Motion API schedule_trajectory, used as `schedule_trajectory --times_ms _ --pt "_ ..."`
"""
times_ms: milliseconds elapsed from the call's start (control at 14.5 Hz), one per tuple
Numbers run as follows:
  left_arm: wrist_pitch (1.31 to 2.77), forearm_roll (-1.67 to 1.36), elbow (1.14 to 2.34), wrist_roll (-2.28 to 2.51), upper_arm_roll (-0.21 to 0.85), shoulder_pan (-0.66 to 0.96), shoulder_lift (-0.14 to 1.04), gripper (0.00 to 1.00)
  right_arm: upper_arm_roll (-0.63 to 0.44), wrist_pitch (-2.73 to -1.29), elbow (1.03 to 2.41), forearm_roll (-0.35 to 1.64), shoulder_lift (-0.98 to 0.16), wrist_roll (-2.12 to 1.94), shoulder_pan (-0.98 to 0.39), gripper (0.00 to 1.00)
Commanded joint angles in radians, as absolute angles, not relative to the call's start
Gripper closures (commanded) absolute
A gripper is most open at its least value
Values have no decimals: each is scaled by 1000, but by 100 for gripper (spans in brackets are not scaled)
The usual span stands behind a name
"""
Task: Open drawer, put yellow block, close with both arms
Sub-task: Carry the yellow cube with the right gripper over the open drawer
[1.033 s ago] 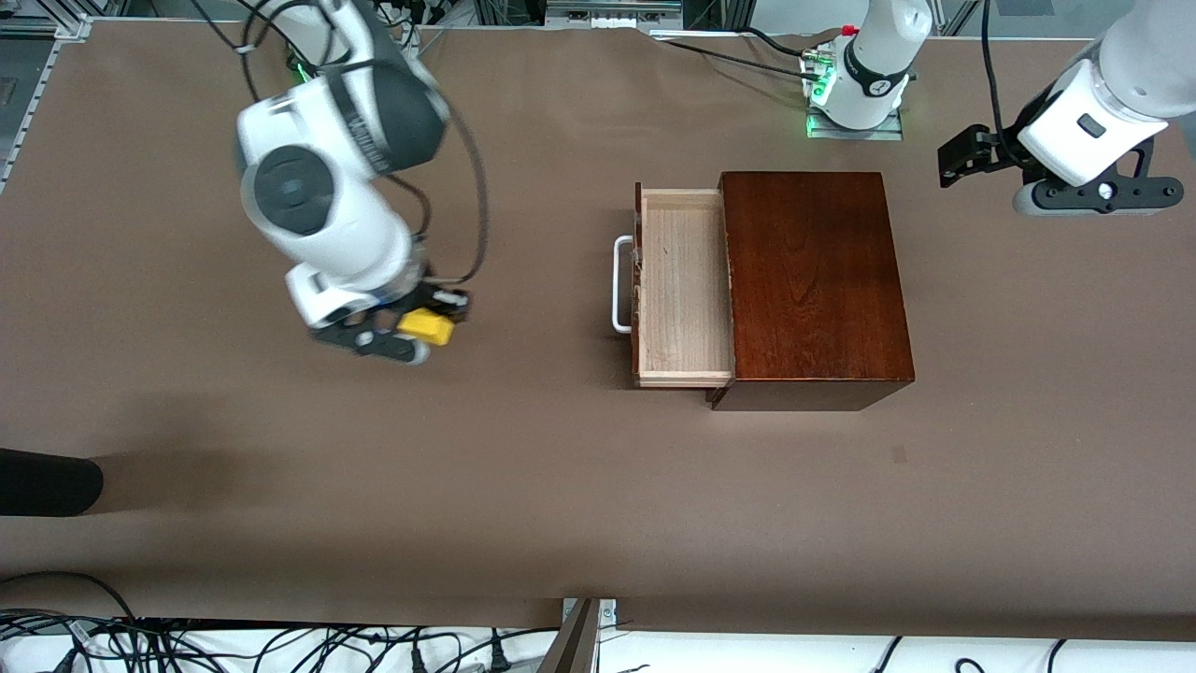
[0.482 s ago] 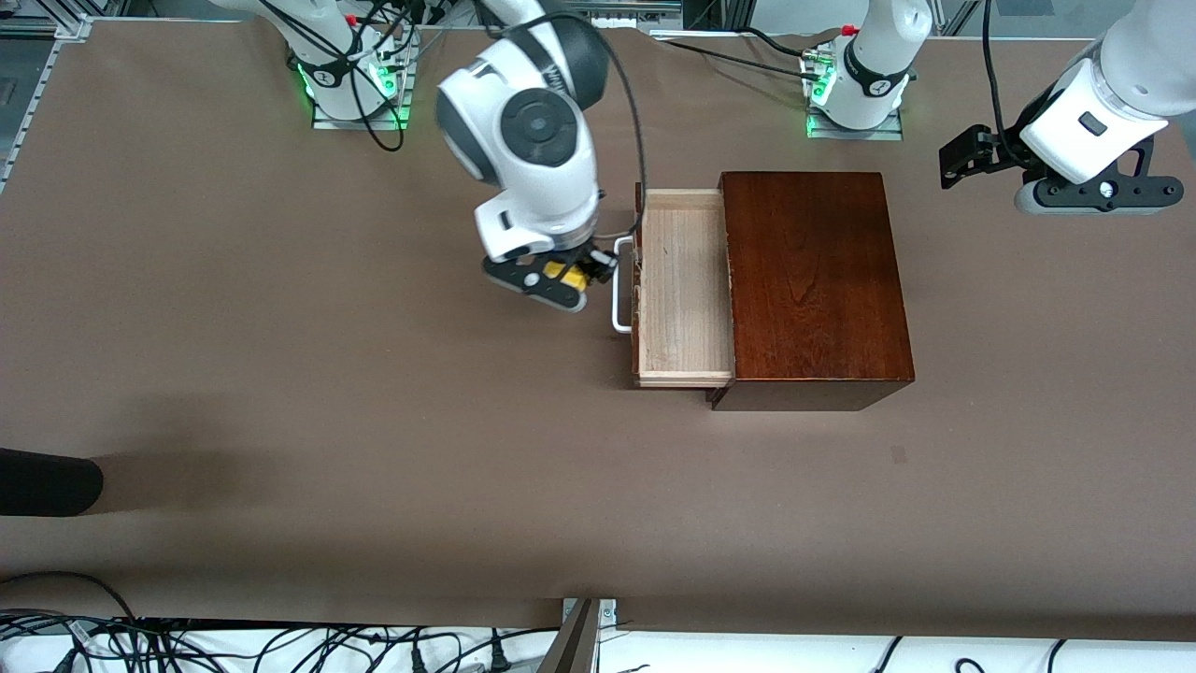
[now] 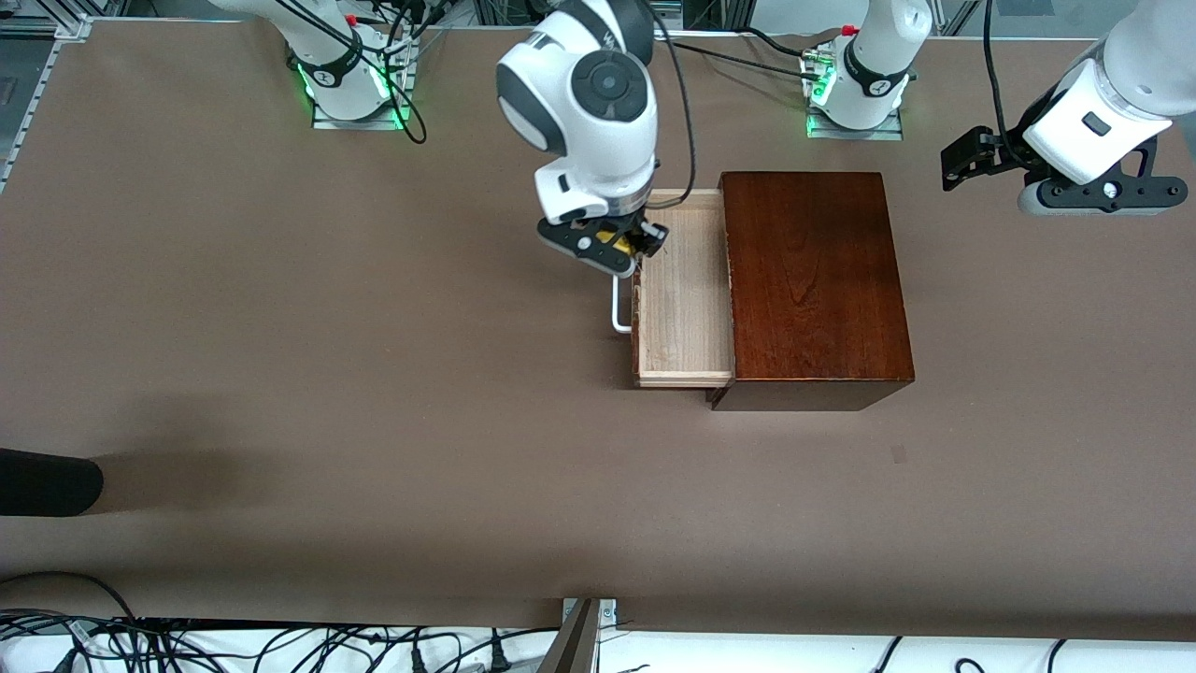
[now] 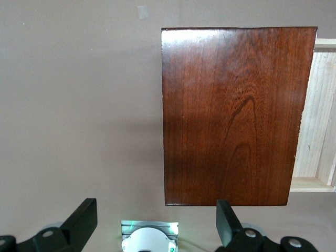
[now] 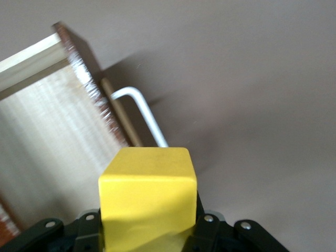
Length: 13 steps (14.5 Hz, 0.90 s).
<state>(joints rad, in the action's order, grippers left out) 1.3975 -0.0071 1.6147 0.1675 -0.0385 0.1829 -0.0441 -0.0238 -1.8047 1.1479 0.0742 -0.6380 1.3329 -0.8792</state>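
Observation:
The yellow block (image 5: 148, 197) hangs by the drawer's front edge, short of the drawer's bottom, so my right gripper should next lower the block about 13 cm and move it about 11 cm across, over the drawer's bottom, before releasing it.
The drawer (image 3: 684, 299) stands pulled out of the dark mahogany box (image 3: 815, 280), its pale wood inside bare, its white handle (image 3: 619, 313) toward the right arm's end. My right gripper (image 3: 624, 245) is shut on the yellow block (image 3: 617, 242) and holds it over the drawer's front edge, by the handle. In the right wrist view the block (image 5: 148, 197) fills the jaws, with the handle (image 5: 144, 113) and drawer floor (image 5: 52, 136) below. My left gripper (image 3: 981, 154) is open and empty, up in the air past the box at the left arm's end; in the left wrist view the box top (image 4: 236, 113) lies beyond its fingers (image 4: 81, 220), off to the right.
The two arm bases (image 3: 350, 79) (image 3: 855, 93) stand along the table's edge farthest from the front camera. A black object (image 3: 47, 481) pokes in at the right arm's end. Cables lie off the table's near edge.
My right arm has carried the yellow block across the table from the right arm's end to over the drawer's front edge. The left arm has barely moved.

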Motion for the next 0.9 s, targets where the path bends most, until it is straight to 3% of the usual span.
schedule_trajectory --times_ms 0,413,827 --pt "1401 -18 1571 147 -41 155 -32 0 -29 -1834 1033 90 -716 1455 -908 100" --pt "1407 -20 1551 161 -28 169 0 0 -38 -2032 1028 92 -752 2155 -904 100" --pt "1408 -26 1539 161 -25 170 9 0 -55 -2066 1028 91 -776 2469 -899 100"
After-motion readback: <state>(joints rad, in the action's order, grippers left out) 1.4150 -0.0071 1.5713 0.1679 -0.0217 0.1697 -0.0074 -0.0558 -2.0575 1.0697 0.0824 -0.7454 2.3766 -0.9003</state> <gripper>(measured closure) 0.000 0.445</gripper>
